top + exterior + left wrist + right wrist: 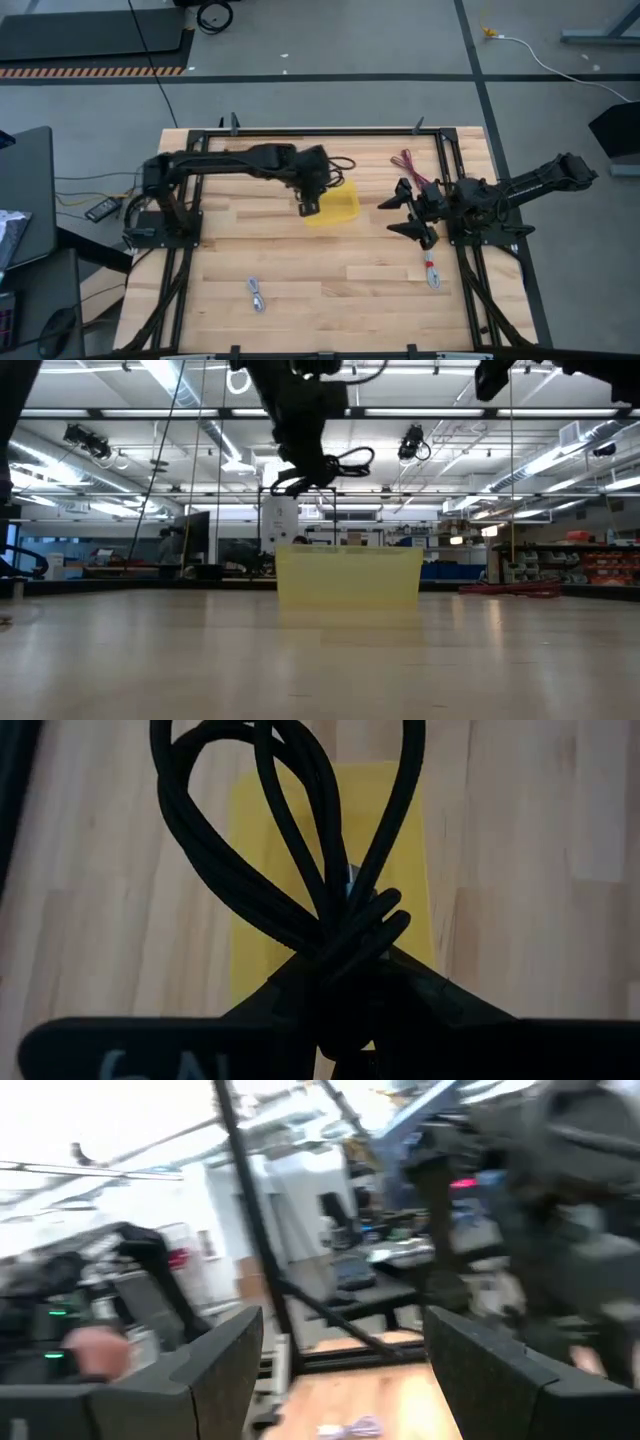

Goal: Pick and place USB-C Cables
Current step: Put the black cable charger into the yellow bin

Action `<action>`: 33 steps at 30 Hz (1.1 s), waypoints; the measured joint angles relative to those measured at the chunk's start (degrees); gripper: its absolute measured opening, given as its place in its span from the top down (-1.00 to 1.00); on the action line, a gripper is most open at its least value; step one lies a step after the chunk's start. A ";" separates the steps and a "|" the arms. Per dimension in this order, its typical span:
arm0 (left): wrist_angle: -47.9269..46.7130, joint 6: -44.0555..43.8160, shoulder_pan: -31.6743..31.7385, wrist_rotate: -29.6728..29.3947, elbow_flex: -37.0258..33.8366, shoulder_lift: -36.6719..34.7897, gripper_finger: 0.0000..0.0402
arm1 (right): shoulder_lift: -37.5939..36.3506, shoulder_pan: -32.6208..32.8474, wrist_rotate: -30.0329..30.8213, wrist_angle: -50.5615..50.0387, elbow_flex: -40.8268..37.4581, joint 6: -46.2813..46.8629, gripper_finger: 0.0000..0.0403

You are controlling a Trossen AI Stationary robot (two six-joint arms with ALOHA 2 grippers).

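Note:
The black cable's loops hang above the yellow bin [338,208] [258,955], so my left gripper keeps hold of the black cable until the cable is lower.
My left gripper [312,192] hangs above the yellow bin [338,208], shut on the black coiled cable [338,165]; in the low view the cable [335,465] hangs clear above the bin [348,575]. My right gripper [401,216] waits open and empty near the table's right side, raised above the table in the right wrist view [345,1370]. The dark red cable [405,162] lies on the table near the far edge. The white cable with a red band [432,270] lies on the table nearer than the right gripper. The grey-silver cable [256,295] lies on the near left part. My left gripper holds the black cable at its bunched, tied part [352,945], pinched between the two fingers. The fingers come from above, pointing down. The cable is lifted clear above the bin, and its several loops [270,810] stick out beyond the fingertips.
A black frame [300,133] runs around the table along its edges. The yellow bin stands at mid-table toward the far side. Bare wood lies between the bin and the near edge. Cords and a floor mat lie beyond the far edge.

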 joint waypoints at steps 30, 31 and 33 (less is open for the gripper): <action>0.50 2.80 0.01 -0.54 3.79 11.33 0.48 | 0.76 8.79 -4.92 -1.77 0.00 -0.33 -0.40; 0.55 2.57 -0.01 -0.77 3.79 11.35 0.44 | 0.76 8.79 -4.92 -1.74 0.00 -0.21 -0.40; 0.56 2.52 0.01 -0.93 3.79 11.35 0.35 | 0.76 8.79 -4.92 -1.75 0.00 -0.21 -0.40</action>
